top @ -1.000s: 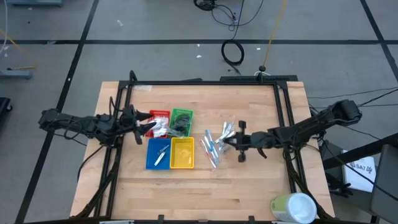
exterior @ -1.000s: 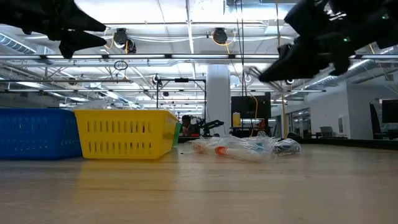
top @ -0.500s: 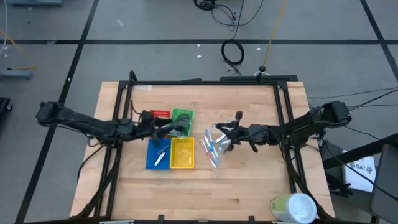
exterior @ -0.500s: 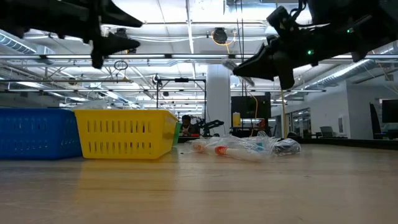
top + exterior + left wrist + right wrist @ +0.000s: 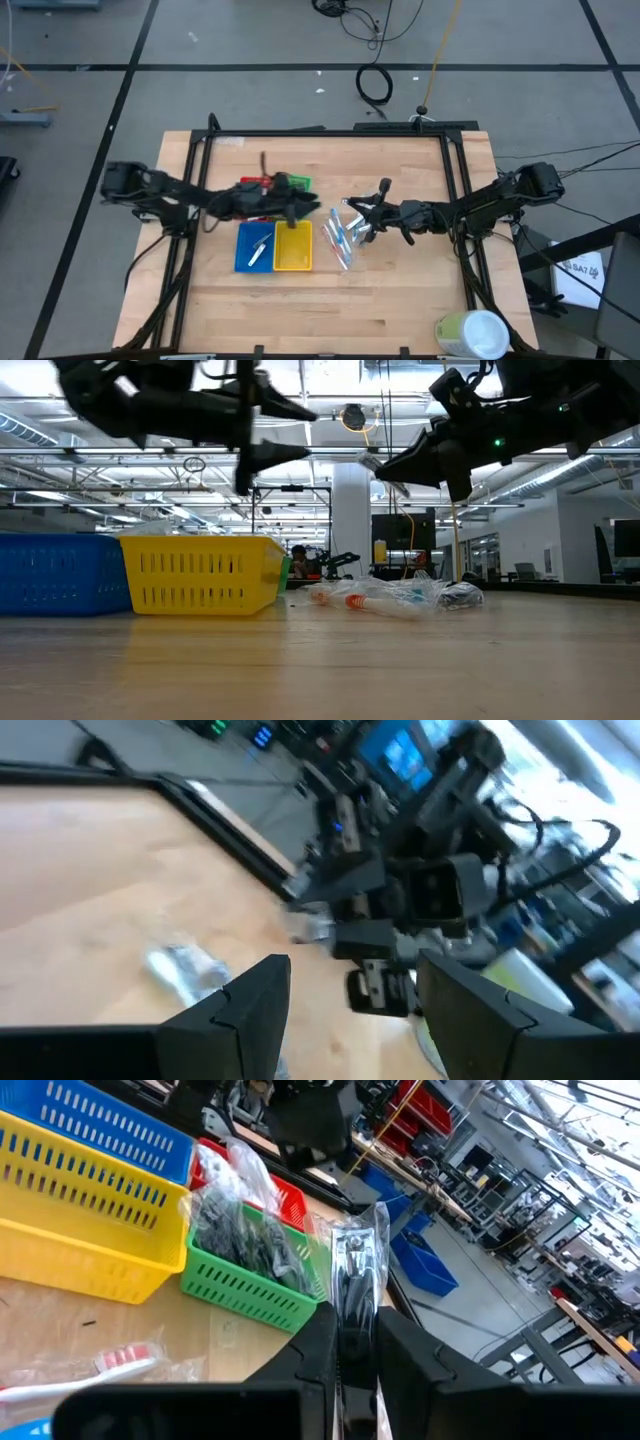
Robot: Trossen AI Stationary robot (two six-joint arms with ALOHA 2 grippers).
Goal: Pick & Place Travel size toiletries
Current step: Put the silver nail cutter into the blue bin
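Observation:
My left gripper takes hold of the clear-wrapped packet by its loose end [image 5: 346,201] next, to put the packet in the blue tray [image 5: 254,247].
Slim silver and pale blue toiletries [image 5: 340,240] lie in a loose pile on the wood right of the trays, and also show in the low view [image 5: 400,600]. My right gripper [image 5: 358,213] hovers above the pile, shut on a clear-wrapped packet with a dark item inside [image 5: 355,1265]. My left gripper [image 5: 300,206] hangs open in the air over the green tray [image 5: 293,184] and yellow tray [image 5: 293,248], fingers pointing toward the right gripper [image 5: 300,430]. A white item [image 5: 262,250] lies in the blue tray [image 5: 254,247]. My right gripper pinches the packet's near end [image 5: 352,1305] between its two fingers [image 5: 322,1342]. The fingers come roughly level from the table's right side. The rest of the packet sticks out past the fingertips, lifted clear of the table [image 5: 370,460].
The red tray [image 5: 258,183] holds white packets and the green tray [image 5: 250,1275] dark items. A large pale green and white cylinder [image 5: 470,335] stands at the table's near right corner. A black frame [image 5: 455,180] borders the work area. Bare wood lies near the front edge.
My left gripper has swept toward the table's right, from over the red tray to over the green and yellow trays. My right gripper moved left and a little toward the far edge with the packet, then held still for the last half second.

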